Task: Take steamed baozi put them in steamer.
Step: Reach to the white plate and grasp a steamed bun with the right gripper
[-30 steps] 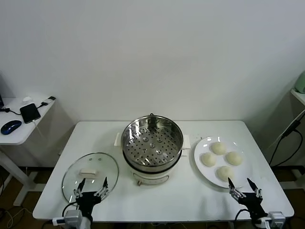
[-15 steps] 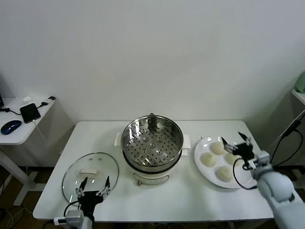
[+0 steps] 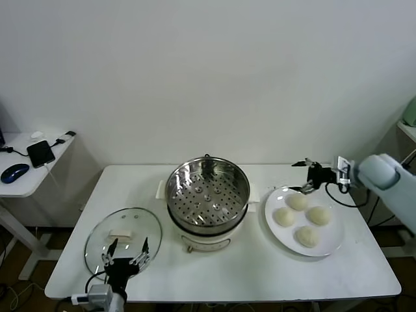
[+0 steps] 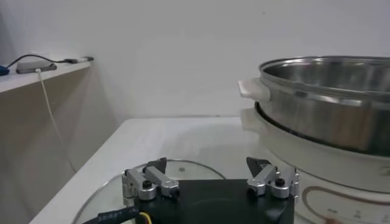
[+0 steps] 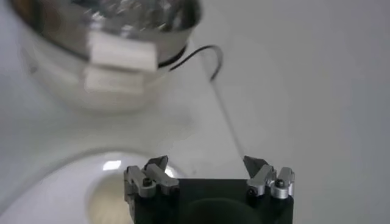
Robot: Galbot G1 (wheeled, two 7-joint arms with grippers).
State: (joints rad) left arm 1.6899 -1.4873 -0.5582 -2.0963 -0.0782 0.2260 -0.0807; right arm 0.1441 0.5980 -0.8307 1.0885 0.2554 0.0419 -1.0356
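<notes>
My right gripper picks up the back baozi on the plate by its rounded sides next, to load the steamer (image 3: 208,194) (image 5: 116,42).
Four cream-white baozi lie on a white plate (image 3: 271,207) to the right of the steamer: one at the back (image 3: 298,201), one on the right (image 3: 318,215), one on the left (image 3: 284,216) and one at the front (image 3: 307,236). The steel steamer (image 3: 208,194) stands mid-table with its perforated tray bare; it also shows in the left wrist view (image 4: 329,91) and the right wrist view (image 5: 109,36). My right gripper (image 3: 305,177) is open and empty, in the air just behind the plate's far edge; its own view (image 5: 206,164) shows one baozi (image 5: 105,204) under it. My left gripper (image 3: 127,250) is open and empty, low over the glass lid.
A round glass lid (image 3: 123,235) lies flat at the table's front left, also in the left wrist view (image 4: 116,182). A black cable (image 5: 207,58) runs behind the steamer. A side desk (image 3: 26,170) with a phone and a mouse stands far left.
My right arm has swung up from the table's front right edge, over the plate, to just behind the plate's far edge. The left arm has stayed put.
</notes>
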